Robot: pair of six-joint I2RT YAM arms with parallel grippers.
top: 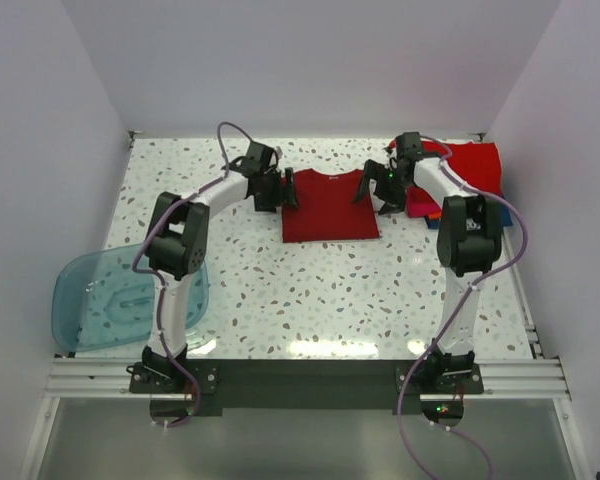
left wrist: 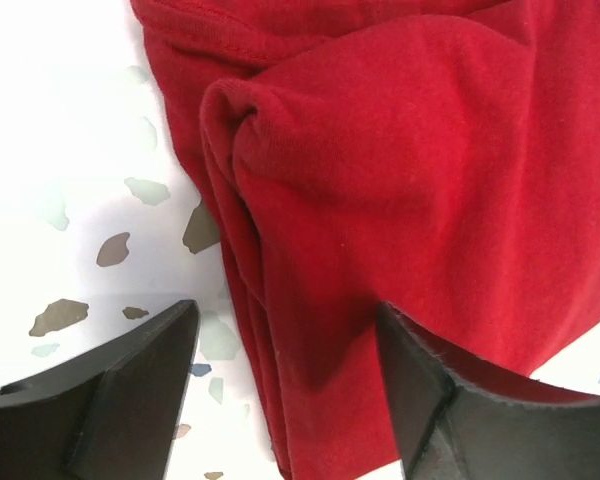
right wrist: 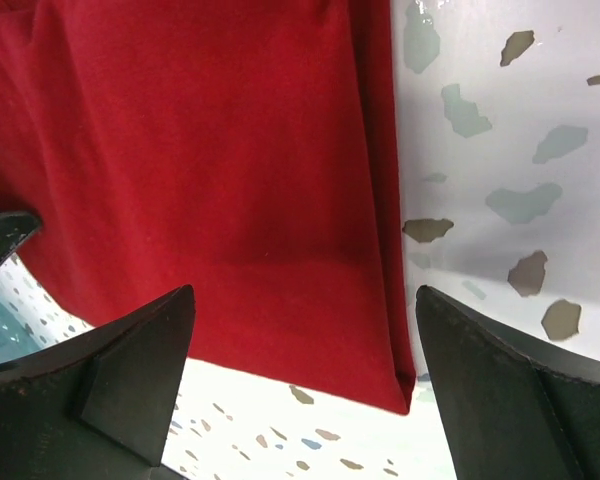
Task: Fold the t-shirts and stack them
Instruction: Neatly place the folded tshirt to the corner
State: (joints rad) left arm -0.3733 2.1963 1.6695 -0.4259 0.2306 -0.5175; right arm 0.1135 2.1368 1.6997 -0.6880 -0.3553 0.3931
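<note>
My right gripper grabs the dark red t-shirt by its folded side edge facing the stack (top: 373,206) (right wrist: 378,288) next, to lay the t-shirt on top.
The dark red t-shirt (top: 328,205) lies flat at the back middle of the table, its sides folded in to a rectangle. My left gripper (top: 281,190) is open at the shirt's left edge. In the left wrist view (left wrist: 285,345) its jaws straddle the layered folded edge of the shirt (left wrist: 400,170). My right gripper (top: 376,188) is open at the shirt's right edge. In the right wrist view (right wrist: 305,345) its jaws straddle the shirt's corner (right wrist: 210,170). A stack of folded t-shirts (top: 472,168), bright red on top, lies at the back right.
A translucent blue plastic tub (top: 105,300) hangs over the table's left front edge. White walls close in the table on the left, back and right. Orange and blue cloth edges (top: 427,212) show under the stack beside the right arm.
</note>
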